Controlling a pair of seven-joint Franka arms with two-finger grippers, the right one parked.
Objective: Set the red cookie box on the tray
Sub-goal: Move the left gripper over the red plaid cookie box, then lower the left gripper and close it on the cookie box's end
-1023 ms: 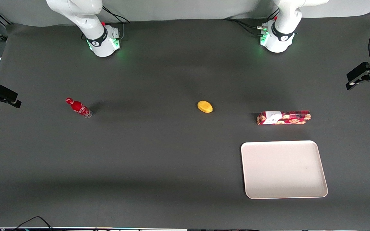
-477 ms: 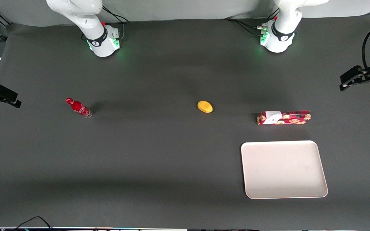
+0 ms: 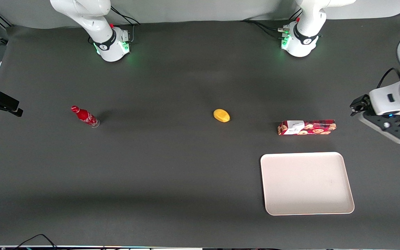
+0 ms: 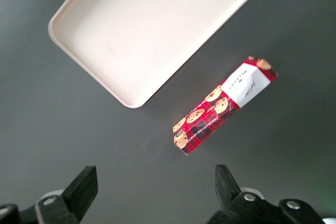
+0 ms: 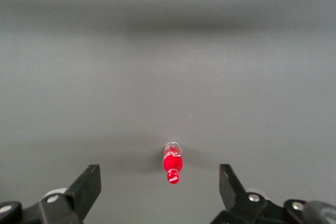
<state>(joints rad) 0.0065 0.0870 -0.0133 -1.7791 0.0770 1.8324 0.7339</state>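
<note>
Next, my left gripper will grab the red cookie box by its cookie-printed plaid section (image 3: 317,127). Then I will place the box on the tray (image 3: 307,184).
The red cookie box (image 3: 307,127) lies flat on the dark table, its long side facing the front camera, white label patch at the end toward the parked arm. It also shows in the left wrist view (image 4: 226,106). The tray (image 3: 307,184), pale cream and bare, lies nearer the front camera than the box, a small gap between them; the left wrist view shows it too (image 4: 152,24). My left gripper (image 3: 356,107) hangs above the table at the working arm's end, off the box's end and apart from it. In the wrist view the gripper (image 4: 155,184) is open and empty.
A small yellow fruit-like object (image 3: 221,115) lies mid-table, toward the parked arm from the box. A small red bottle (image 3: 84,116) stands at the parked arm's end, also in the right wrist view (image 5: 172,163). Two arm bases (image 3: 299,41) stand at the table's back.
My left gripper has come in from the table's edge toward the box's end and nearer the front camera, with more of the wrist now in view. The box and tray have not moved.
</note>
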